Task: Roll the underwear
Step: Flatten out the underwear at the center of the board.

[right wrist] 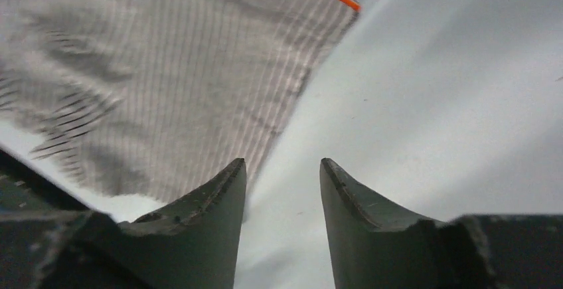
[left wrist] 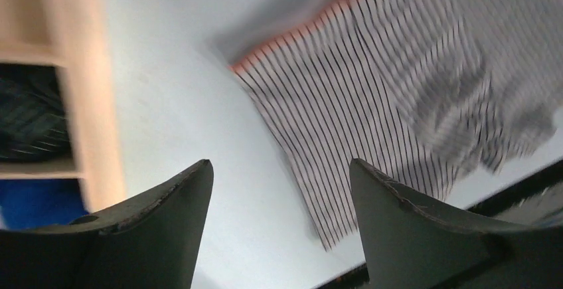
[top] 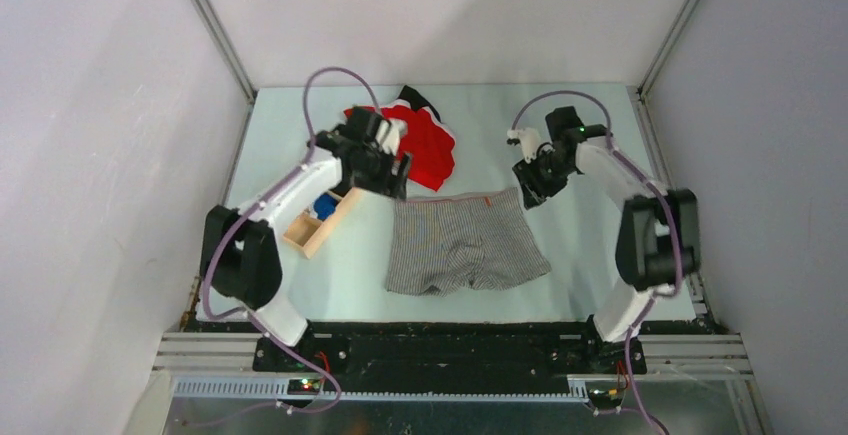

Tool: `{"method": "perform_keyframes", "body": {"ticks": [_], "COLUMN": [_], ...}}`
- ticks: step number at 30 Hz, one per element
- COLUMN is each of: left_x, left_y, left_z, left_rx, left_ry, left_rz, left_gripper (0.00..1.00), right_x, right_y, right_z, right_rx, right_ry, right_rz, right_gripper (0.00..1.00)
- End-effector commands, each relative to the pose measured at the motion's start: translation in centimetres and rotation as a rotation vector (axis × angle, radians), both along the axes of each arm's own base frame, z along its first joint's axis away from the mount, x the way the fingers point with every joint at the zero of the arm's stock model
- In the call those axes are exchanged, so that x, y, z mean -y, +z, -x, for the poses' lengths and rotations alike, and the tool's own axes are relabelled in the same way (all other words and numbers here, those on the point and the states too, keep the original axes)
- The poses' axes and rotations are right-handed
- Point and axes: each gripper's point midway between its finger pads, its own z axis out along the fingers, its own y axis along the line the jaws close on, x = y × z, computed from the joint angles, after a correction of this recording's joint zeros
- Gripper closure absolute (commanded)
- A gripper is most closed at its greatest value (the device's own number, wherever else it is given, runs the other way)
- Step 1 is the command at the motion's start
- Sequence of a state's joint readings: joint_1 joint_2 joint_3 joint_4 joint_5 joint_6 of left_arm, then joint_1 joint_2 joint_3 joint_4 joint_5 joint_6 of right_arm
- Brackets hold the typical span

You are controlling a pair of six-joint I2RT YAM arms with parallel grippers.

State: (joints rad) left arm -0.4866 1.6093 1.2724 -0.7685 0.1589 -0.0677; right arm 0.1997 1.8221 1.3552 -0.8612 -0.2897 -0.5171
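The underwear's waistband corner nearest the wooden box [left wrist: 243, 70] will be grabbed by my left gripper next, to fold that side of the underwear across for rolling.
The grey-and-white striped underwear [top: 462, 243] lies flat mid-table, orange-edged waistband at the far side, legs toward me. My left gripper [top: 393, 177] hovers just beyond its far left corner, open and empty; in the left wrist view the gripper [left wrist: 279, 169] shows bare table between the fingers and the striped cloth [left wrist: 372, 96] to the right. My right gripper [top: 527, 191] hovers at the far right corner, open and empty; in the right wrist view the gripper [right wrist: 282, 164] is over bare table, with the cloth [right wrist: 166, 83] to the left.
A red cloth with dark trim [top: 425, 140] lies at the back, partly behind the left arm. A small wooden box [top: 320, 223] holding something blue sits left of the underwear, under the left arm; it also shows in the left wrist view [left wrist: 89, 103]. White walls enclose the table.
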Motion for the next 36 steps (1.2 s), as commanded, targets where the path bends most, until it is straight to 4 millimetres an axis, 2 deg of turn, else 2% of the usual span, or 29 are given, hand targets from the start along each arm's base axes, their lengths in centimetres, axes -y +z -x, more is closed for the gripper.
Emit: {"method": "perform_keyframes", "body": {"ticks": [1,2,3,4,5,6,7,8,10,14,17,20,23,26,32,34,36], "left_x": [-0.6,0.3,0.6,1.3,1.7,2.0,2.1,2.0,1.2,0.1,-0.1,0.1,0.0,-0.2,0.0,0.4,0.8], "left_y": [0.5,-0.6,-0.4,-1.6,-1.6,-2.6,-3.3,-3.5,-4.6,-6.0,-6.7,-7.5,-8.1,-8.7,-9.0,-8.9,-8.9], "left_z": [-5.0,-5.1,-5.9,-6.0,-6.5,-6.5,-6.7,-6.8,-6.9,-6.9,-6.6,-5.8,-5.2,-5.1,-6.1,-6.6,-6.9], "left_rx": [-0.036,-0.093,-0.091,-0.138,-0.141,-0.175,-0.191,-0.187,-0.178,-0.17,-0.168,-0.197,-0.224,-0.235,-0.221,-0.216,-0.226], "left_ry": [0.092,0.077,0.071,0.051,0.043,0.035,0.033,0.026,0.026,0.028,-0.025,-0.088,-0.114,-0.127,-0.121,-0.12,-0.116], "left_rz": [0.122,0.165,0.191,0.215,0.228,0.232,0.225,0.216,0.177,0.131,0.12,0.143,0.155,0.159,0.191,0.21,0.228], "left_gripper": [0.18,0.19,0.19,0.23,0.25,0.27,0.28,0.3,0.3,0.29,0.29,0.33,0.39,0.52,0.61,0.67,0.75], "right_x": [-4.5,-5.0,-5.1,-5.4,-5.2,-5.7,-6.3,-6.9,-8.5,-9.8,-9.9,-9.9,-9.9,-10.1,-11.0,-12.0,-14.1], "right_y": [7.3,9.2,8.6,11.1,10.1,12.4,12.1,13.1,13.3,12.2,10.8,10.0,10.0,10.2,9.5,9.2,9.1], "right_z": [2.9,1.7,2.0,-0.1,0.1,-1.2,-0.9,-1.1,-0.5,0.7,1.7,2.3,2.4,2.3,2.8,3.1,4.2], "right_rx": [0.143,0.255,0.255,0.42,0.431,0.566,0.587,0.644,0.646,0.56,0.475,0.428,0.426,0.434,0.438,0.452,0.47], "right_ry": [0.101,0.102,0.043,0.034,-0.023,-0.011,0.007,0.04,0.093,0.106,0.09,0.079,0.079,0.088,0.182,0.25,0.367], "right_rz": [-0.285,-0.327,-0.357,-0.398,-0.402,-0.434,-0.433,-0.44,-0.46,-0.481,-0.48,-0.476,-0.478,-0.484,-0.477,-0.475,-0.484], "right_gripper": [0.45,0.39,0.37,0.34,0.32,0.3,0.29,0.28,0.29,0.31,0.32,0.33,0.34,0.34,0.36,0.36,0.36]}}
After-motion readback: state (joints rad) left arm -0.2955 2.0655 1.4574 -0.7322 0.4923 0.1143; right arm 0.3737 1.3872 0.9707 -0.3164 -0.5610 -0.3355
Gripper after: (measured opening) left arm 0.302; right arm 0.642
